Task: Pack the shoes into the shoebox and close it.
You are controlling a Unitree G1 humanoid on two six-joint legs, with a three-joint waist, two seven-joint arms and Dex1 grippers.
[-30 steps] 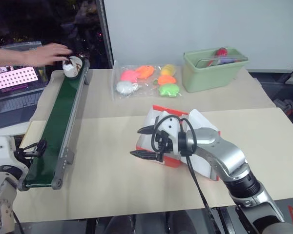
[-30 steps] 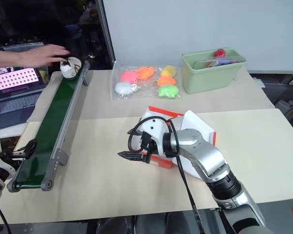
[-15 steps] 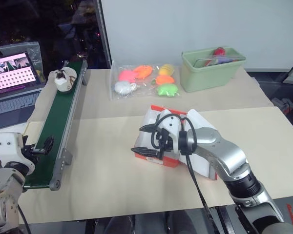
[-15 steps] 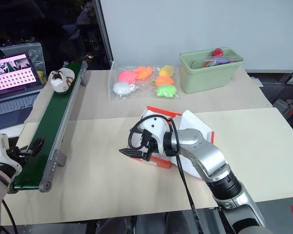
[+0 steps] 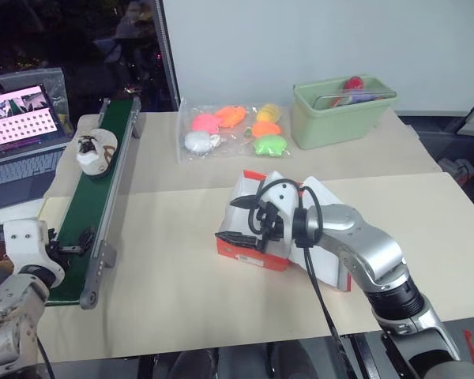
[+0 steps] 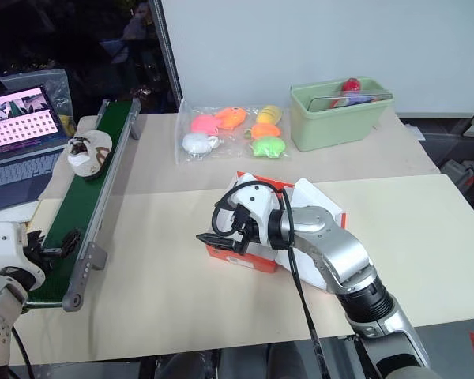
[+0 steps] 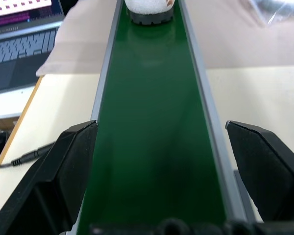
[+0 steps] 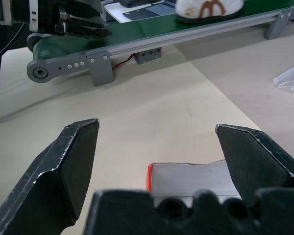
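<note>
My left gripper's fingertips are short of the white sneaker (image 5: 93, 150), over the green belt, so it is too early to close. The gripper should rise about 2 cm next, then close only once the sneaker is between its fingers.
One white sneaker (image 5: 93, 150) with brown markings rides the green conveyor belt (image 5: 103, 201) at the left, in its far half. Its heel (image 7: 148, 10) faces my left gripper (image 5: 73, 241), which hangs open over the belt's near end with nothing between its fingers (image 7: 63, 171). The orange-red shoebox (image 5: 253, 254) stands mid-table with its white flaps raised. My right gripper (image 5: 227, 220) hovers open just over the box's left end, pointing toward the belt, empty. My right arm hides the inside of the box.
A clear bag of bright plastic toys (image 5: 235, 130) lies at the back centre, a pale green tub (image 5: 346, 110) at the back right. A laptop (image 5: 20, 118) sits left of the belt. Bare tabletop (image 5: 166, 260) lies between belt and box.
The person's hand has let go of the sneaker and withdrawn. The sneaker has travelled along the belt toward me. My left gripper has sunk a little over the belt's end.
</note>
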